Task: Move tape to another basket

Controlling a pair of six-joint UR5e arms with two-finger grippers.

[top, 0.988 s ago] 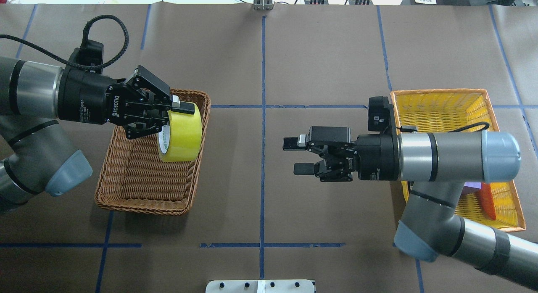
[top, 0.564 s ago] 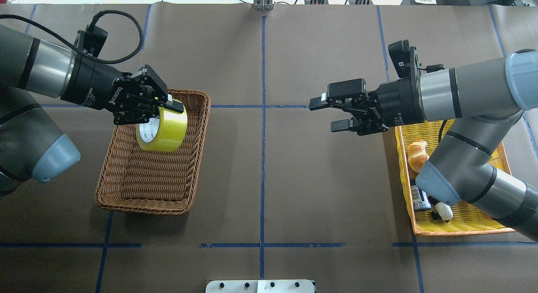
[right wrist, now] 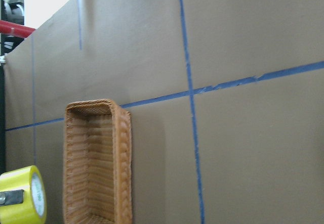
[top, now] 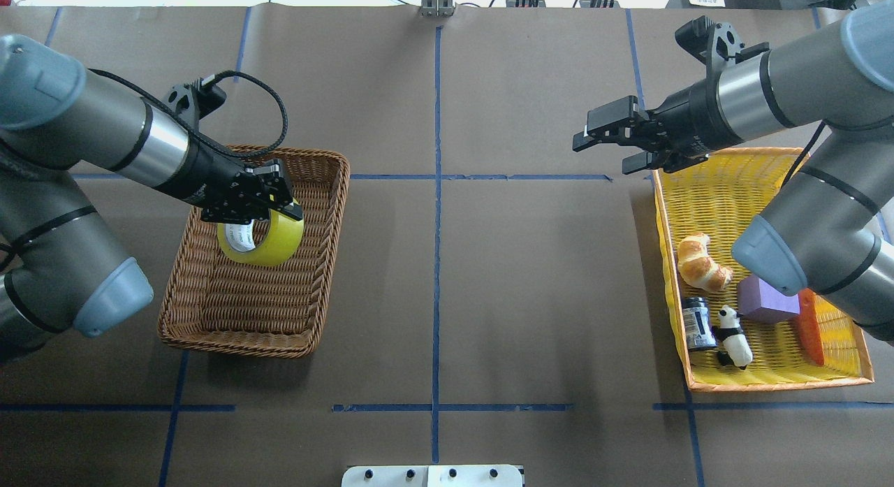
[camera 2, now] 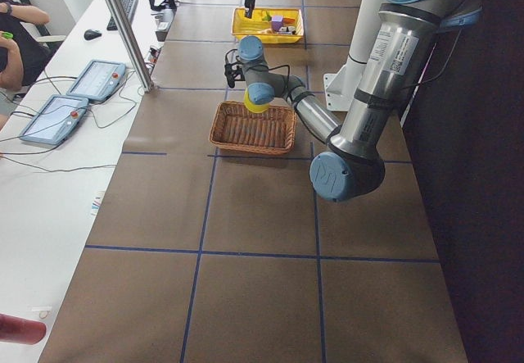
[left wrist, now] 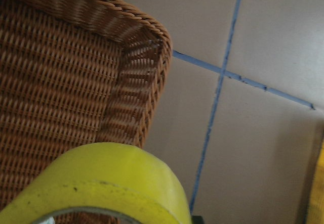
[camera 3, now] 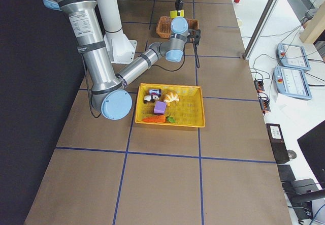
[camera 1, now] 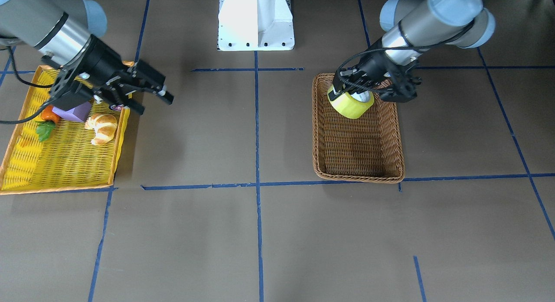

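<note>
I need to lower the yellow tape into the brown basket before I let go of it with my left gripper. The yellow tape is still tilted well above the brown basket's bottom.
The yellow tape with its white core is held in my left gripper, which is shut on the roll's wall. The roll hangs tilted over the half of the brown wicker basket farther from the robot. The front view shows the tape under the left gripper, above the basket. The left wrist view shows the tape and a basket corner. My right gripper is open and empty, above the table by the yellow tray's far corner.
The yellow tray basket with orange rim at the right holds a croissant, a purple block, a carrot, a panda figure and a small can. The robot's white base stands at the table's edge.
My left gripper has turned downward and lowered the tape deeper over the wicker basket. My right arm has swung away from the middle toward the far right, by the yellow tray.
</note>
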